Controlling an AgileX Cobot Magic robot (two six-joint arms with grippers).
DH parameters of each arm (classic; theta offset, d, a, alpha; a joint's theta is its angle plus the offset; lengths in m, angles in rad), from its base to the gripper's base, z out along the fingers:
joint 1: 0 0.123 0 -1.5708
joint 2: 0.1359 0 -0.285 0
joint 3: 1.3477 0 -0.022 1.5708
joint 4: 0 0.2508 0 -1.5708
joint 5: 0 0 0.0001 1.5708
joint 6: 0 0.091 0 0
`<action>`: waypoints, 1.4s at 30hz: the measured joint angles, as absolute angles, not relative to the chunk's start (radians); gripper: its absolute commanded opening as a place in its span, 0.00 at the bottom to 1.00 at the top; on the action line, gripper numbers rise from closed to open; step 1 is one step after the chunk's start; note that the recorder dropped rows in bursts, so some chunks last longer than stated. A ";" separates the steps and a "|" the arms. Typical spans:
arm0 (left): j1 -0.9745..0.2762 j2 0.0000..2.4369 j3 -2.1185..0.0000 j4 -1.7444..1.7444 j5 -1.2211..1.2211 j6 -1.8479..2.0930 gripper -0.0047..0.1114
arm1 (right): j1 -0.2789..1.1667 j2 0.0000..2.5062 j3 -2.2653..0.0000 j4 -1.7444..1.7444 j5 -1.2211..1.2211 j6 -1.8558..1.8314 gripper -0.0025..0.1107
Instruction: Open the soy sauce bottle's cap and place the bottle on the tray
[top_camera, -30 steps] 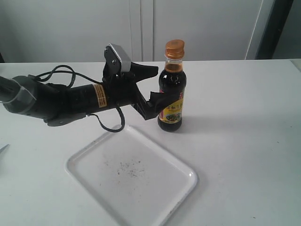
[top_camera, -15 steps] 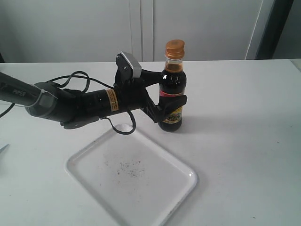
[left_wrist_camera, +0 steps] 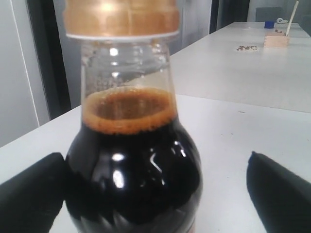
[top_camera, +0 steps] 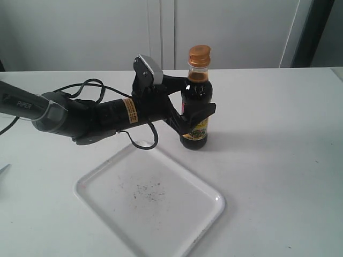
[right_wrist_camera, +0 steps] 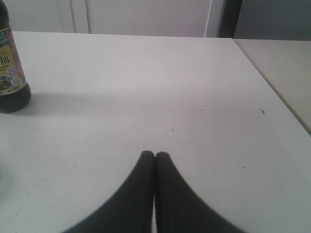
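Observation:
I need to grab the bottle by its dark body (top_camera: 199, 93) with my left gripper next. Then the soy sauce bottle's copper-orange cap (top_camera: 199, 55) stays free to open.
The soy sauce bottle (top_camera: 196, 101) stands upright on the white table just beyond the tray (top_camera: 161, 214); its copper-orange cap (top_camera: 199, 55) is shut. My left gripper (top_camera: 196, 97) is open around the bottle's dark body, one finger on each side. In the left wrist view the bottle (left_wrist_camera: 133, 160) fills the space between the fingers (left_wrist_camera: 29, 191); one finger touches the glass, the other stands apart, and the cap (left_wrist_camera: 121, 17) is at the frame's edge. My right gripper (right_wrist_camera: 155, 156) is shut on nothing, low over the table, with the bottle (right_wrist_camera: 10, 73) far off.
The left arm's black cable (top_camera: 140, 143) hangs over the tray's far corner. A small wooden box (left_wrist_camera: 277, 39) sits on a distant table. The table's edge (right_wrist_camera: 272, 92) runs beside the right gripper. White cabinet doors stand behind.
The left arm has reached to the right, bringing its open fingers from beside the bottle to either side of its body. The bottle has not moved.

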State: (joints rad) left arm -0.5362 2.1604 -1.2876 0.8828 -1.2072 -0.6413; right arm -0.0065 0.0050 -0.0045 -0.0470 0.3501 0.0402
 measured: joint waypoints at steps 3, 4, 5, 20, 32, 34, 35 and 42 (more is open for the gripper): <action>-0.538 2.163 -1.288 0.871 -1.207 -0.635 0.94 | -0.007 0.005 -0.004 -0.047 0.350 0.040 0.02; -0.538 2.165 -1.290 0.867 -1.208 -0.633 0.94 | -0.007 0.005 -0.004 -0.047 0.350 0.040 0.02; -0.538 2.170 -1.295 0.864 -1.208 -0.631 0.94 | -0.007 0.005 -0.004 -0.047 0.350 0.040 0.02; -0.545 2.247 -1.359 0.827 -1.209 -0.616 0.94 | -0.007 0.005 -0.004 -0.047 0.350 0.040 0.02; -0.575 2.247 -1.359 0.764 -1.209 -0.587 0.94 | -0.007 0.005 -0.004 -0.047 0.350 0.040 0.02; -0.579 2.247 -1.359 0.755 -1.209 -0.585 0.94 | -0.007 0.005 -0.004 -0.047 0.350 0.040 0.02; -0.580 2.247 -1.359 0.752 -1.209 -0.585 0.94 | -0.007 0.005 -0.004 -0.047 0.350 0.040 0.02; -0.580 2.247 -1.359 0.748 -1.209 -0.585 0.68 | -0.007 0.005 -0.004 -0.047 0.350 0.040 0.02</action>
